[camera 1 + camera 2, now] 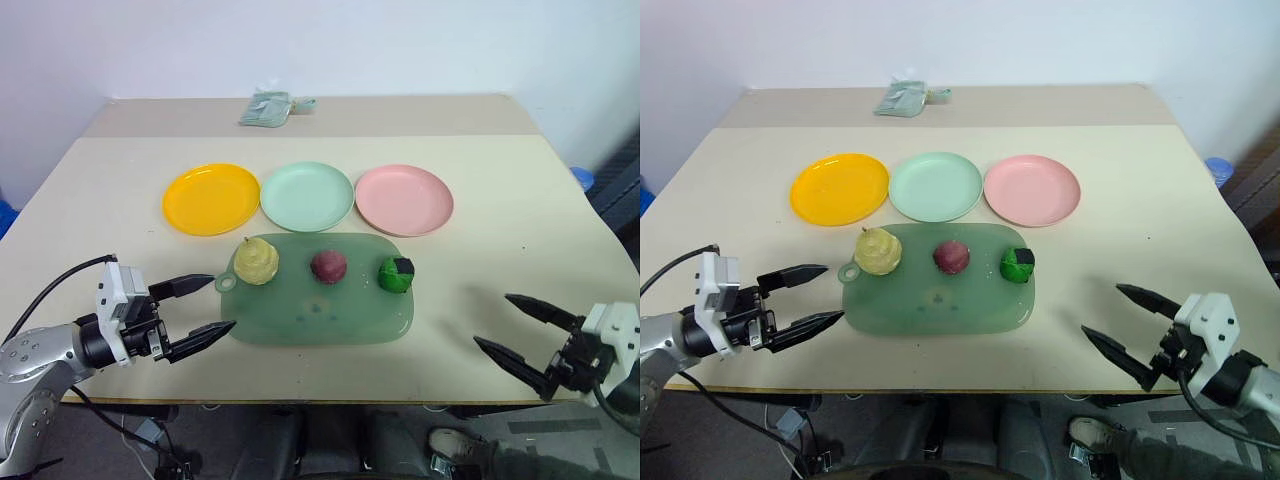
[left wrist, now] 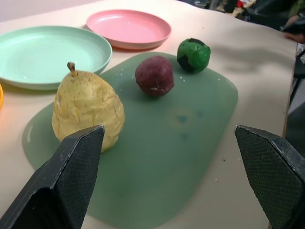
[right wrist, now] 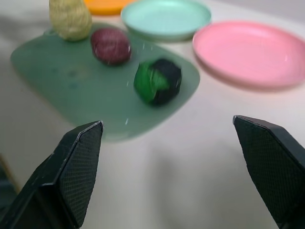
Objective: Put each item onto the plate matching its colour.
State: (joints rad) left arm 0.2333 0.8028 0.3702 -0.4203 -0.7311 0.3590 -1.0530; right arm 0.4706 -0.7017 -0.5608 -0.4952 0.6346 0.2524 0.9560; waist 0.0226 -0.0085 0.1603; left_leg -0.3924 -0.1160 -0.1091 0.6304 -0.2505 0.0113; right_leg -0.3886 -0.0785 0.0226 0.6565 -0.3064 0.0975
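My left gripper grabs the pale yellow pear by its rounded body (image 1: 256,264) next, to put it on the orange-yellow plate (image 1: 211,198).
Three items lie in a row on a translucent green cutting board (image 1: 300,320): a pale yellow pear (image 1: 256,261) at its left, a dark red-purple ball (image 1: 328,266) in the middle, a bright green lump with a dark patch (image 1: 396,274) at its right. Behind the board stand three plates: orange-yellow (image 1: 211,198), mint green (image 1: 307,195), pink (image 1: 404,199), all bare. My left gripper (image 1: 196,312) hovers open just left of the board, pointing toward it. My right gripper (image 1: 522,330) is open near the table's front right edge, away from the board. Both hold nothing.
A small folded greenish cloth or pouch (image 1: 268,108) lies at the table's far edge. The table's front edge runs just below both grippers. A blue object (image 1: 582,176) sits off the table at the right.
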